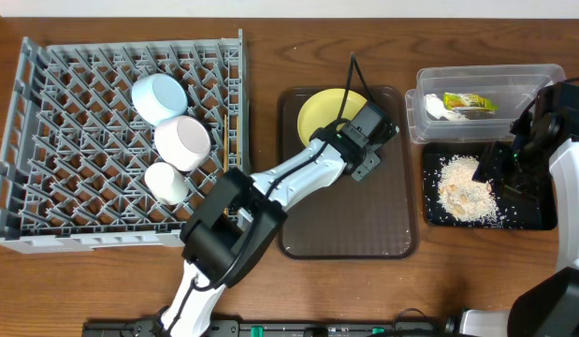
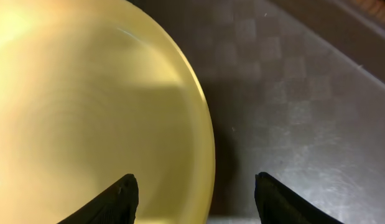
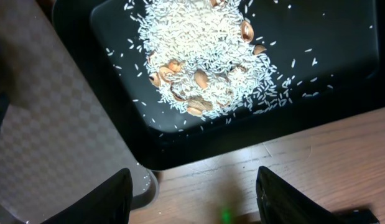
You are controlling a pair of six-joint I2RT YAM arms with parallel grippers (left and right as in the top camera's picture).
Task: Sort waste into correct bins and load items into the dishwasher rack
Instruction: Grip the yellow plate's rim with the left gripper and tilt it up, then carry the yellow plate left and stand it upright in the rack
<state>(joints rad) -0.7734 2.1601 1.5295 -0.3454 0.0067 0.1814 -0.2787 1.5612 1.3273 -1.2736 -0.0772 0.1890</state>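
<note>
My left gripper is to grab the yellow plate's rim next, on the side away from the dishwasher rack, so the plate's opposite rim stays free for loading.
The yellow plate lies at the back of the brown serving tray. My left gripper is open, and in the left wrist view its fingers straddle the plate's rim. The grey dishwasher rack holds the light blue bowl, the white bowl and the small pale cup. The clear tub holds the yellow-green wrapper and the white scrap. The black tray holds beige food scraps. My right gripper is open and empty over it. The chopsticks are out of view.
The brown serving tray's corner lies just left of the black tray in the right wrist view, with bare wooden table below. The left arm stretches across the serving tray from the front.
</note>
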